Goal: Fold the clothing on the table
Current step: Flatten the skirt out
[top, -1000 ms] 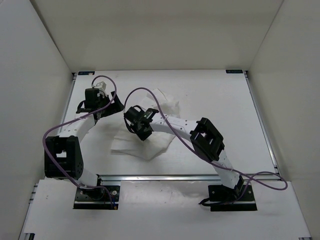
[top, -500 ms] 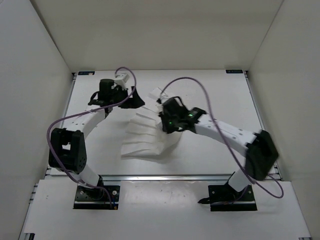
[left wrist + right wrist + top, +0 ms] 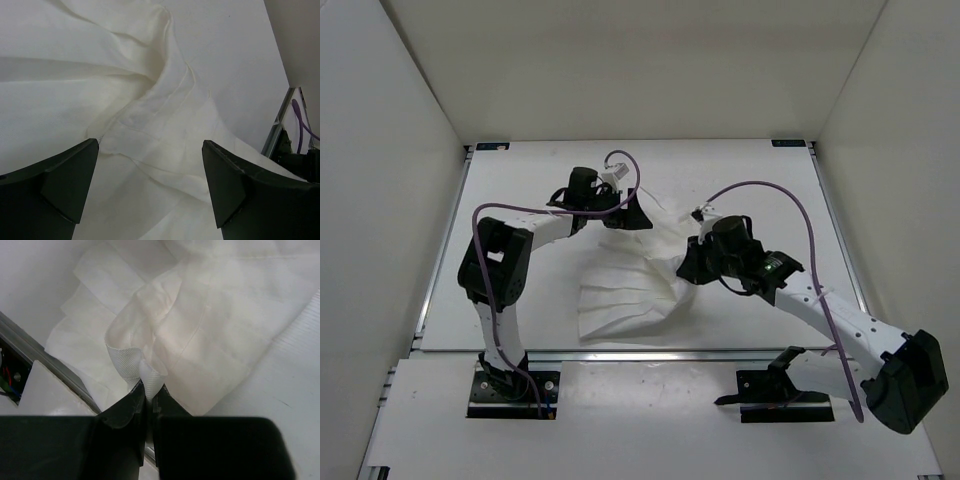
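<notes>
The left gripper grabs the clothing's ribbed edge [image 3: 148,159] next, apart from where the right gripper holds it, to spread the clothing for folding.
The white wrinkled clothing [image 3: 620,300] lies on the table [image 3: 770,180], pleated at its near part and stretched up and right. My right gripper [image 3: 688,266] is shut on a ribbed edge of the clothing [image 3: 131,360], which it holds raised, with the rest hanging and spreading below [image 3: 200,315]. At the garment's far edge, my left gripper [image 3: 626,216] hovers open. In the left wrist view its dark fingers [image 3: 60,185] stand wide apart over creased cloth [image 3: 165,115], with nothing between them.
An aluminium rail [image 3: 650,352] runs along the table's near edge, with rails on the sides too. White walls [image 3: 380,150] enclose the table. Purple cables [image 3: 770,190] loop above both arms. Bare tabletop [image 3: 225,45] shows beyond the cloth in the left wrist view.
My right gripper has moved right across the table, dragging and lifting the clothing's edge. My left arm has swung right, from the far left to the garment's far edge.
</notes>
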Controlling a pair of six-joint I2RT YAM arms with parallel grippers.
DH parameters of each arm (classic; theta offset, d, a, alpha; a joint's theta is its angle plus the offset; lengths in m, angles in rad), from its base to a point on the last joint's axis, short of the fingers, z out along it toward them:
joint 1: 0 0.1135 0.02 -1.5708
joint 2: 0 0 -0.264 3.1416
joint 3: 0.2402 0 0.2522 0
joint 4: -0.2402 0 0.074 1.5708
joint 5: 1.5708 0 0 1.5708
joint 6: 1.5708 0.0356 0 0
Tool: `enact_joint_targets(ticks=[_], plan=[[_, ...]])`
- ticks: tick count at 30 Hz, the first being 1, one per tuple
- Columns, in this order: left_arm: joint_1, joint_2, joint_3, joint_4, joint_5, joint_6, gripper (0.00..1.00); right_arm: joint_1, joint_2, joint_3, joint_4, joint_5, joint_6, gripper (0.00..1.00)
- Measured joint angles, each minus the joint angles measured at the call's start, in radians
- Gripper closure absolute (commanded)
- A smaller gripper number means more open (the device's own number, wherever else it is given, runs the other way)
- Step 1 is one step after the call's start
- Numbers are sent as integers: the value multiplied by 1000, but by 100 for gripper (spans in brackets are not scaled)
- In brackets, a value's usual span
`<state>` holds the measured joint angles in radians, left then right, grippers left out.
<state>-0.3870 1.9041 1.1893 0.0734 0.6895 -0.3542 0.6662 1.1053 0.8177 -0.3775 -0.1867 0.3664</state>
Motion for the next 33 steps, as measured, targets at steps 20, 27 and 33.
enact_joint_targets(ticks=[20, 27, 33], plan=[[-58, 136, 48, 1, -50, -77, 43, -25, 31, 27, -65, -4, -57, 100], [-48, 150, 52, 23, -50, -123, 100, -33, 43, 57, -71, -2, -78, 100], [-30, 143, 54, 62, -52, -164, 100, -75, 60, 86, -105, 21, -89, 100]])
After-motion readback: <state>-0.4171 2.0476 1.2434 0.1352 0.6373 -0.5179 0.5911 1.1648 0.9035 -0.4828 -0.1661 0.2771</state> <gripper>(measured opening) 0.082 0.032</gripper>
